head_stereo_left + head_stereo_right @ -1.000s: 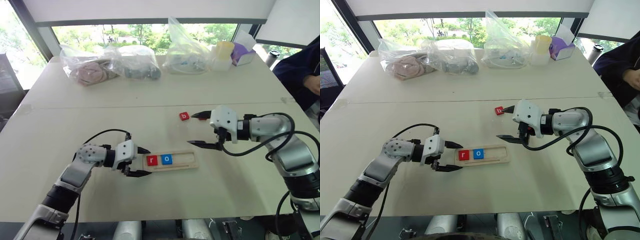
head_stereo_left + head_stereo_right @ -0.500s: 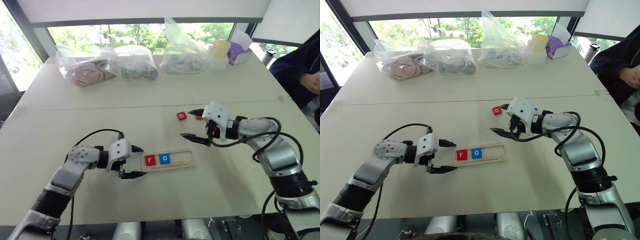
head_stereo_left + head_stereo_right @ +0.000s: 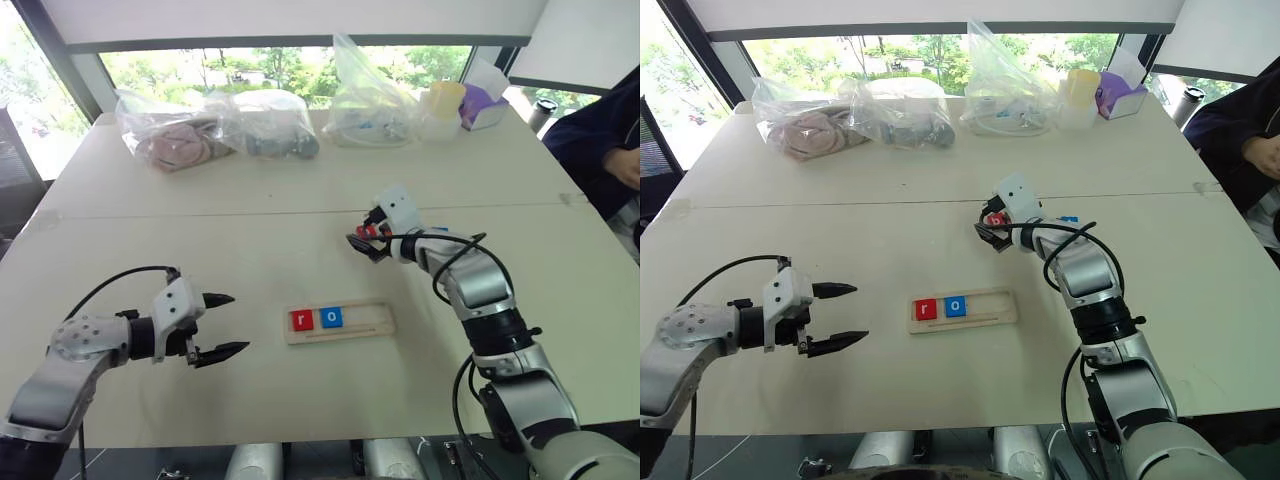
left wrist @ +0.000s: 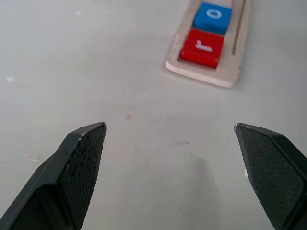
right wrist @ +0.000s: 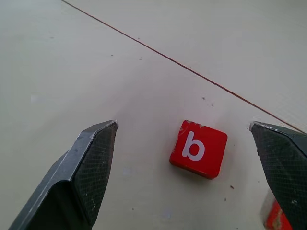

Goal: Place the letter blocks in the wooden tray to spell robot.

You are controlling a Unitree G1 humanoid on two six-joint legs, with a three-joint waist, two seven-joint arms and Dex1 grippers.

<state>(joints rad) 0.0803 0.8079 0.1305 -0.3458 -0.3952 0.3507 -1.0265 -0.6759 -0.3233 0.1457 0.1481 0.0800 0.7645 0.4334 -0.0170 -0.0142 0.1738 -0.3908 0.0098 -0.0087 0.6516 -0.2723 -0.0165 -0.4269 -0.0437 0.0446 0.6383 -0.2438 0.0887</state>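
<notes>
I need to move my right gripper lower before I close it on the red b block, because my right gripper's fingers are above the block.
The wooden tray (image 3: 370,320) lies mid-table with a red "r" block (image 3: 301,320) and a blue "o" block (image 3: 331,317) at its left end. My left gripper (image 3: 235,322) hovers open well to the left of the tray, with nothing between its fingers. A red "b" block (image 5: 198,148) lies flat on the table beyond the tray. My right gripper (image 3: 366,238) is open with its fingers on either side of that block, not touching it. Another red block (image 5: 274,215) lies just beside it. A blue block (image 3: 1068,218) peeks out behind my right forearm.
Several clear plastic bags (image 3: 270,122) line the far side of the table, with a yellow cup (image 3: 448,98) and a purple box (image 3: 484,105). A person in dark clothes (image 3: 600,140) sits at the right edge. A seam (image 3: 200,214) crosses the table.
My left gripper has drawn back to the left, away from the tray's end. My right gripper has reached forward and rolled, and now brackets the "b" block.
</notes>
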